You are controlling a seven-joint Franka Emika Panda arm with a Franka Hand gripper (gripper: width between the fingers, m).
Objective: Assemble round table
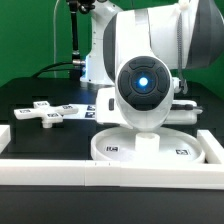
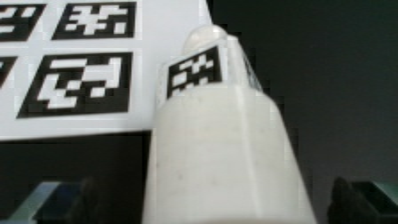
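Observation:
My gripper should close on the leg now. My fingertips are on either side of the leg's near end (image 2: 228,195) in the wrist view.
In the wrist view the short cylindrical leg (image 2: 228,140) fills the middle, white with a square tag near its far end. My gripper (image 2: 214,200) straddles its near end. The fingers (image 2: 63,200) stand on either side with dark gaps between them and the leg, so the jaws are open. In the exterior view the large rimmed round disc (image 1: 150,150) lies at the front centre, and the cross-shaped base piece (image 1: 50,113) lies at that view's left. The arm's wrist (image 1: 140,80) hides the gripper and most of the leg there.
The marker board (image 2: 71,60) lies just beyond the leg's far end. White border rails run along the front (image 1: 110,176) and the exterior view's left (image 1: 5,135). The table surface is black.

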